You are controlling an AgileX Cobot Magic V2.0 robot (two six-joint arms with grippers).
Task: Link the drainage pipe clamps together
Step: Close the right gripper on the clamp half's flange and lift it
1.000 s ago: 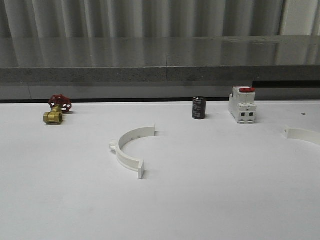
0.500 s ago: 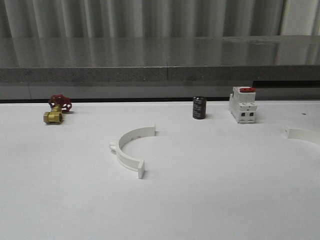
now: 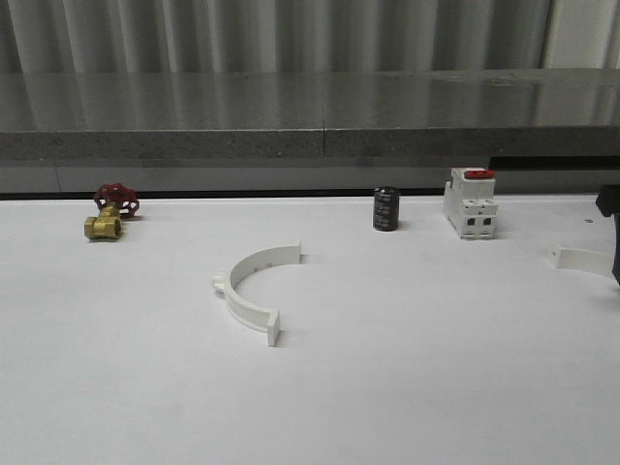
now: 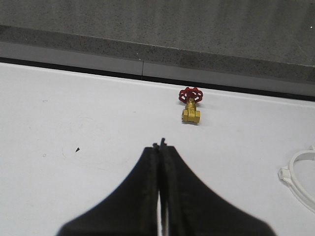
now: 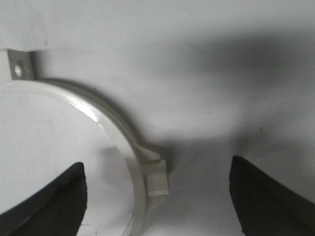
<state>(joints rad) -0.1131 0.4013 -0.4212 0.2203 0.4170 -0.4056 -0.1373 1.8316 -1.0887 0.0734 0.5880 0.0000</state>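
Observation:
The second clamp is ready for my right gripper to close on it: in the right wrist view the fingers reach down on both sides of the clamp's side tab [image 5: 156, 179].
One white drainage pipe clamp [image 3: 254, 289] lies in the middle of the table, its open side facing right; its edge also appears in the left wrist view [image 4: 299, 174]. The second clamp [image 3: 583, 259] lies at the far right. My right gripper [image 3: 614, 242] hangs over it, partly cut off by the picture's edge. In the right wrist view the right gripper [image 5: 157, 201] is open, its dark fingers [image 5: 47, 199] wide apart on either side of the clamp's band and side tab [image 5: 153, 174], not touching them. My left gripper [image 4: 160, 146] is shut on nothing above bare table.
A brass valve with a red handle [image 3: 110, 213] sits at the back left. A black cylinder [image 3: 386, 209] and a white red-topped switch [image 3: 470, 203] stand at the back right. A grey ledge [image 3: 310, 143] runs behind the table.
My right gripper has come into the front view at the right edge, over the far-right clamp. The clamps and the other objects have not moved.

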